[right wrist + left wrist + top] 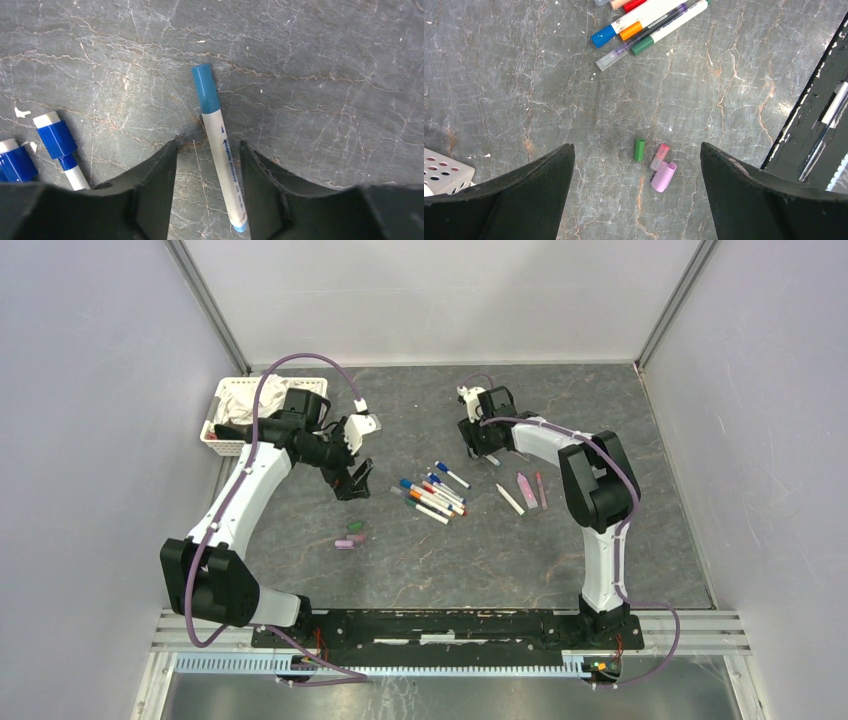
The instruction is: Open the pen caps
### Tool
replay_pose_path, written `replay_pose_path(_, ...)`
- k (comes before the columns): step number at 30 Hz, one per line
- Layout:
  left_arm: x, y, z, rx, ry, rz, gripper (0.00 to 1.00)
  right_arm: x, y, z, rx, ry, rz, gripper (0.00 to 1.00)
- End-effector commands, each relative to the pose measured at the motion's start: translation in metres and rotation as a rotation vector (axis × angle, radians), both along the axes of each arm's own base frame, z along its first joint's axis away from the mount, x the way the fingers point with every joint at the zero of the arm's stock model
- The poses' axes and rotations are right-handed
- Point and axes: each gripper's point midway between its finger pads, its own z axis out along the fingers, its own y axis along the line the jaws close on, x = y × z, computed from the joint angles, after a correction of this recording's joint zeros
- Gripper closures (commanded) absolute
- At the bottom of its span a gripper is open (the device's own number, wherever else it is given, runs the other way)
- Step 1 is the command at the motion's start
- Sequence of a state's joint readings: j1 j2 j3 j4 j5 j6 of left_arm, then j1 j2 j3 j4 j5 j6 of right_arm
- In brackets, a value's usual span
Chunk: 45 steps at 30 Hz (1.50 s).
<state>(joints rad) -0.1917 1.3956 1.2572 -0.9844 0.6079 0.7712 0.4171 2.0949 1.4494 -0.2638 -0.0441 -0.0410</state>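
Observation:
I will next grab the pen's light-blue cap with my left gripper to open the cap, and I will leave the white body of the pen to my right gripper.
My left gripper (350,480) is open and empty, hovering over three loose pen caps on the table (349,536). In the left wrist view its wide-apart jaws (636,145) frame a green cap (639,149), a clear pink-tipped cap (659,156) and a wider purple cap (663,176). A bunch of pens (432,495) lies mid-table; their ends show in the left wrist view (644,25). My right gripper (487,453) is low at the table, open, its jaws (208,143) straddling a white pen (222,150) with a light-blue cap (205,89) still on. That pen lies flat, closer to the right finger.
A white basket (216,403) of cloths stands at the back left; its corner shows in the left wrist view (444,172). Three more pens (526,490) lie right of the bunch. Two blue-capped pens (57,142) lie left of my right gripper.

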Motion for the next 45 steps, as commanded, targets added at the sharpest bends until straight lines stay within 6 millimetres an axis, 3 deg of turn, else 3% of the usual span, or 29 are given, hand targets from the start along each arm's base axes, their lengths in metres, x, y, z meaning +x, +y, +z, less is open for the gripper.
replay_pose_path(1,0.006,0.002,0.013,-0.004,-0.063,0.034,0.0,-0.019,-0.004,-0.01,-0.005,0.039,0.016,0.51)
replay_pose_path(3,0.012,0.007,0.02,0.01,-0.107,0.065,0.0,-0.027,-0.006,-0.014,0.004,0.049,0.011,0.6)
replay_pose_path(5,0.02,0.01,0.029,0.011,-0.161,0.11,0.0,-0.034,-0.006,-0.015,0.015,0.051,0.013,0.76)
replay_pose_path(9,0.042,0.021,0.052,-0.006,-0.293,0.257,0.0,-0.034,-0.004,-0.004,0.035,0.036,0.018,0.99)
replay_pose_path(12,0.05,0.032,0.06,0.004,-0.368,0.335,0.0,-0.028,0.011,0.025,0.105,0.002,0.047,1.0)
replay_pose_path(15,0.046,0.035,0.045,0.034,-0.334,0.321,0.0,-0.026,0.032,0.061,0.201,-0.03,0.108,1.0)
replay_pose_path(18,0.025,0.021,0.029,0.023,-0.232,0.179,0.0,-0.043,0.066,0.091,0.335,0.01,0.202,1.0)
replay_pose_path(21,-0.001,0.004,0.027,-0.043,-0.221,0.019,0.0,-0.073,0.1,0.109,0.413,0.072,0.334,1.0)
replay_pose_path(24,-0.022,-0.01,0.029,-0.099,-0.266,-0.115,0.0,-0.102,0.125,0.12,0.476,0.137,0.43,1.0)
replay_pose_path(28,-0.043,-0.02,0.015,-0.085,-0.225,-0.245,0.0,-0.155,0.161,0.135,0.614,0.255,0.591,1.0)
replay_pose_path(33,-0.059,-0.024,-0.002,-0.038,-0.221,-0.361,0.0,-0.202,0.188,0.15,0.689,0.354,0.752,1.0)
replay_pose_path(38,-0.068,-0.025,-0.015,-0.012,-0.205,-0.428,0.04,-0.227,0.204,0.159,0.75,0.426,0.844,1.0)
replay_pose_path(45,-0.069,-0.022,-0.026,0.029,-0.208,-0.474,0.09,-0.246,0.213,0.156,0.761,0.482,0.908,1.0)
